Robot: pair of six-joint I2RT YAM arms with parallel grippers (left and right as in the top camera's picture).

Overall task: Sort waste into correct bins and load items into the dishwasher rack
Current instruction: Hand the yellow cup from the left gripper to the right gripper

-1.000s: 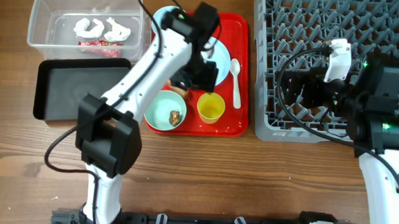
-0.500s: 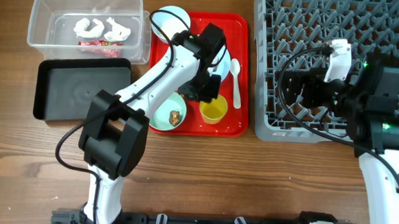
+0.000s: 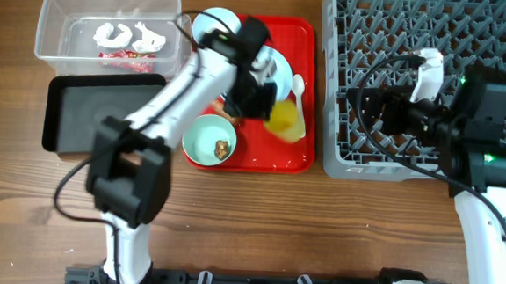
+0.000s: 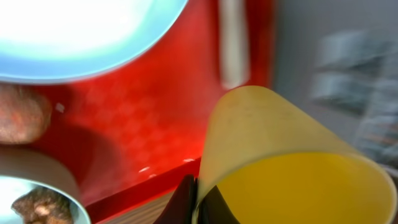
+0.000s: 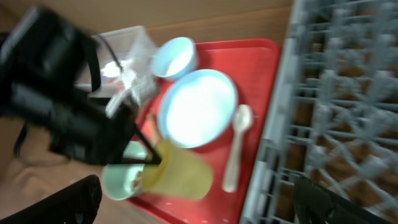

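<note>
Next, the right gripper grips the yellow cup across its closed base end, opposite its pinched rim, to load it opening down in the dishwasher rack.
My left gripper is shut on the rim of the small yellow cup, which hangs tilted above the right part of the red tray. In the left wrist view the dark fingertips pinch the cup's wall. The pale blue plate and white spoon lie on the tray. One bowl sits at the tray's top left, another holds a brown lump. My right gripper stands open over the grey dishwasher rack.
The clear tub at the back left holds crumpled white paper and red wrappers. The black tray lies in front of it. A brown scrap lies on the red tray beside the lower bowl.
My left gripper closed on the yellow cup's rim and tipped it, carrying it to the right. The right arm has just begun to move, its gripper shifting slightly left.
</note>
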